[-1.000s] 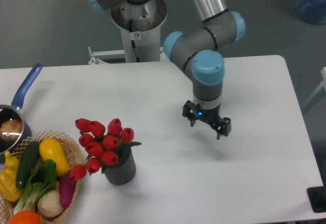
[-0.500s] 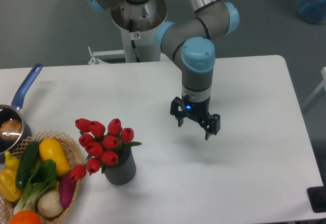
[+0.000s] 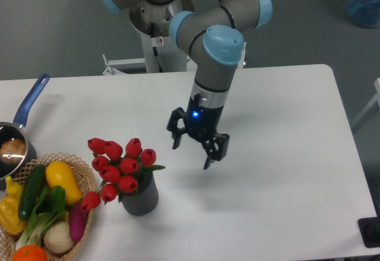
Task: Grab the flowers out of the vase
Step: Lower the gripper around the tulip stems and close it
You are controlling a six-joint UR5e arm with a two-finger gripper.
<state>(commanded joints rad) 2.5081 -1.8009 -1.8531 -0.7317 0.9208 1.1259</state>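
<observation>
The robot's gripper will lift the flowers (image 3: 117, 169) out of the vase (image 3: 141, 199) next, so it will grab them by their green stems.
The flowers (image 3: 117, 169), a bunch of red tulip buds with green stems, stand in the vase (image 3: 141, 199), a small dark grey ribbed pot at the front left of the white table. My gripper (image 3: 192, 155) hangs open and empty above the table, to the right of the flowers and slightly farther back. Its two black fingers are spread wide and point down. It touches nothing.
A wicker basket (image 3: 83, 172) with yellow, green, purple and orange vegetables sits at the front left corner. A blue-handled metal saucepan (image 3: 18, 131) lies at the left edge. The arm's base (image 3: 160, 29) stands behind the table's far edge.
My gripper has moved steadily left toward the flowers, staying open. The flowers and vase have not moved.
</observation>
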